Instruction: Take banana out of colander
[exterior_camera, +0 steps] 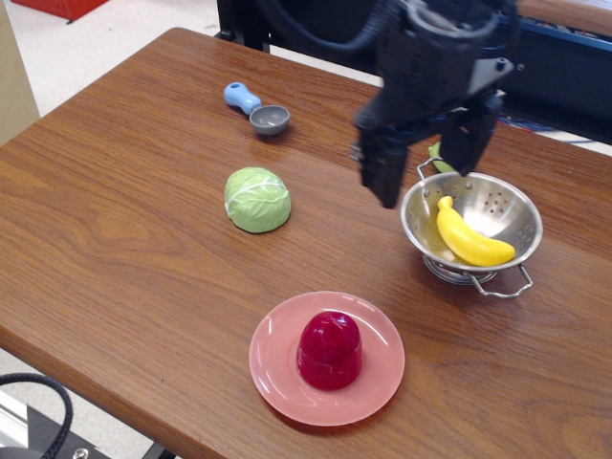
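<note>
My gripper grabs the yellow banana by its curved middle (467,239) next, to take the banana out of the colander (512,214).
The yellow banana (470,238) lies inside the shiny steel colander (512,214) at the right of the wooden table. My black gripper (427,159) hangs open and empty just above and to the left of the colander's far-left rim. One finger (384,175) is left of the bowl and the other (466,143) is over its far edge. The gripper touches neither the banana nor the colander.
A pale green fruit (442,154) shows partly behind the gripper, beyond the colander. A green cabbage (256,199) sits mid-table. A pink plate (382,382) with a dark red jelly dome (329,349) is in front. A grey scoop with blue handle (259,108) lies at the back.
</note>
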Robot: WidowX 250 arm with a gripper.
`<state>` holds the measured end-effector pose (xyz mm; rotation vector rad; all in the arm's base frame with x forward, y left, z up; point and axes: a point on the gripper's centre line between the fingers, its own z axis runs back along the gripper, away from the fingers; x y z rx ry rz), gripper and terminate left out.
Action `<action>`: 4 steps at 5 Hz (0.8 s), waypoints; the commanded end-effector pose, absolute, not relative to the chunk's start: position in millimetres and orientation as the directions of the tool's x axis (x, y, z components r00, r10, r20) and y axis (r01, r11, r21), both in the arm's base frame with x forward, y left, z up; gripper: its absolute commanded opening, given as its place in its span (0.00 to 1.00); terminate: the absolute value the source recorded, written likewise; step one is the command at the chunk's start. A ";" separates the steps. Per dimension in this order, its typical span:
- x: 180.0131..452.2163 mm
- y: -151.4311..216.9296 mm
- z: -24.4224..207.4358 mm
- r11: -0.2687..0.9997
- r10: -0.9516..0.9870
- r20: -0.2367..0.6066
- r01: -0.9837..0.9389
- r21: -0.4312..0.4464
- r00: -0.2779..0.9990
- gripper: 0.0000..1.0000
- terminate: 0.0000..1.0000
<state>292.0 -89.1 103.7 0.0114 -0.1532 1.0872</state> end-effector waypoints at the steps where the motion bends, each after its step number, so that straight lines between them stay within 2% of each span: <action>1: 326.0 -101.1 94.5 0.356 0.927 0.176 -0.925 -0.134 0.331 1.00 0.00; 3: 338.1 -110.2 64.6 0.309 0.932 0.236 -0.943 -0.120 0.275 1.00 0.00; 4: 338.7 -108.9 54.8 0.278 0.945 0.212 -0.952 -0.128 0.248 1.00 0.00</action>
